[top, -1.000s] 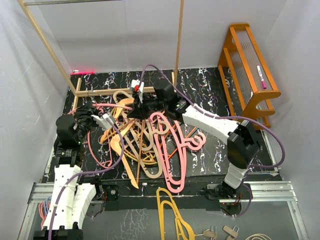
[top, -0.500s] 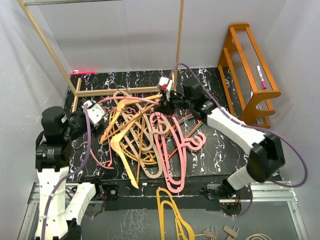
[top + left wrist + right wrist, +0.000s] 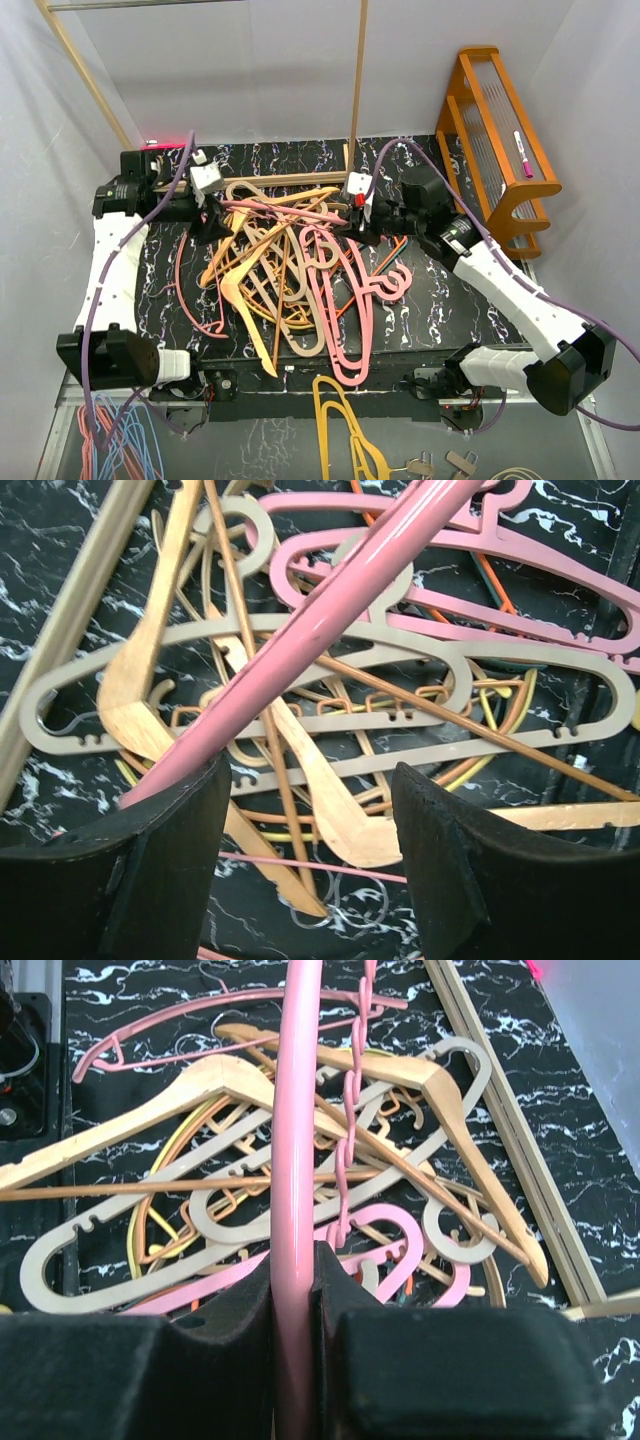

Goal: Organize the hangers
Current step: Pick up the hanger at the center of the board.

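My left gripper needs to grab the pink hanger next by the loose end of its thick bar, opposite my right gripper, so the rest of the hanger stays free to hang.
The hangers (image 3: pixel 290 275) lie in a tangled pile of pink, tan, wood and orange on the black mat (image 3: pixel 450 290). One pink hanger (image 3: pixel 285 208) is lifted above the pile, between the two grippers. My right gripper (image 3: pixel 352 213) is shut on it; in the right wrist view its thick pink bar (image 3: pixel 297 1160) runs straight up out of the gripper (image 3: pixel 297 1310), squeezed by both pads. My left gripper (image 3: pixel 217 204) stands open at the pile's back left. In the left wrist view the pink bar (image 3: pixel 330 620) crosses above the left finger (image 3: pixel 165 870), with nothing between the gripper's (image 3: pixel 310 880) jaws.
A wooden frame rail (image 3: pixel 270 181) lies along the back of the mat with upright poles (image 3: pixel 358 70). An orange rack (image 3: pixel 500 130) stands at the right. A mustard-yellow hanger (image 3: pixel 345 425) lies past the front edge, a blue-and-pink bunch (image 3: pixel 115 440) at the front left.
The left gripper opened and its arm swung out to the back left. The right gripper closed on the pink hanger and carried it right, over the pile's middle.
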You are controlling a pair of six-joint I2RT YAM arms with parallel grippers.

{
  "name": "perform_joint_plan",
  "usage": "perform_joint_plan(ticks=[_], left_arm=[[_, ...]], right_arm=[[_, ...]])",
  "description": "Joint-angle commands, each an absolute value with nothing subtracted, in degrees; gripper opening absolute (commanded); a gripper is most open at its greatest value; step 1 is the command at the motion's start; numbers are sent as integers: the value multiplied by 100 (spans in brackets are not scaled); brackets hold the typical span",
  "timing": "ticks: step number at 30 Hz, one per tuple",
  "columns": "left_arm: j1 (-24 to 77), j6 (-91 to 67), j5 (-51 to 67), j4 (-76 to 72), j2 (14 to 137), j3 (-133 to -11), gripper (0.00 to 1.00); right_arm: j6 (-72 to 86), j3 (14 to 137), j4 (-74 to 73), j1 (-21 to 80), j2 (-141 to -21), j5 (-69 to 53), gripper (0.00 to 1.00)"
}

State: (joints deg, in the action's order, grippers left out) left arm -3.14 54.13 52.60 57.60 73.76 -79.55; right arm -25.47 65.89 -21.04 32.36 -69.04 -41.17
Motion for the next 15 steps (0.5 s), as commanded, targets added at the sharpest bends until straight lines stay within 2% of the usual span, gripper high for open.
perform_joint_plan(ticks=[1, 5, 11, 15], left_arm=[[-820, 6533, 6266, 6077, 7720, -8531, 64], [-1349, 6832, 6733, 5766, 7811, -8585, 64], [-1406, 9431, 6953, 8107, 8552, -8816, 63], [-1342, 9459, 6959, 8235, 8594, -8673, 63]], right_arm=[[-2864, 7003, -2658, 3195, -6577, -4314, 8], [-2906, 7128, -3009, 3144, -6603, -4252, 8], [-2769, 7210, -2849, 3072, -6554, -4379, 8], [-2806, 7271, -2849, 3027, -6652, -4252, 8]])
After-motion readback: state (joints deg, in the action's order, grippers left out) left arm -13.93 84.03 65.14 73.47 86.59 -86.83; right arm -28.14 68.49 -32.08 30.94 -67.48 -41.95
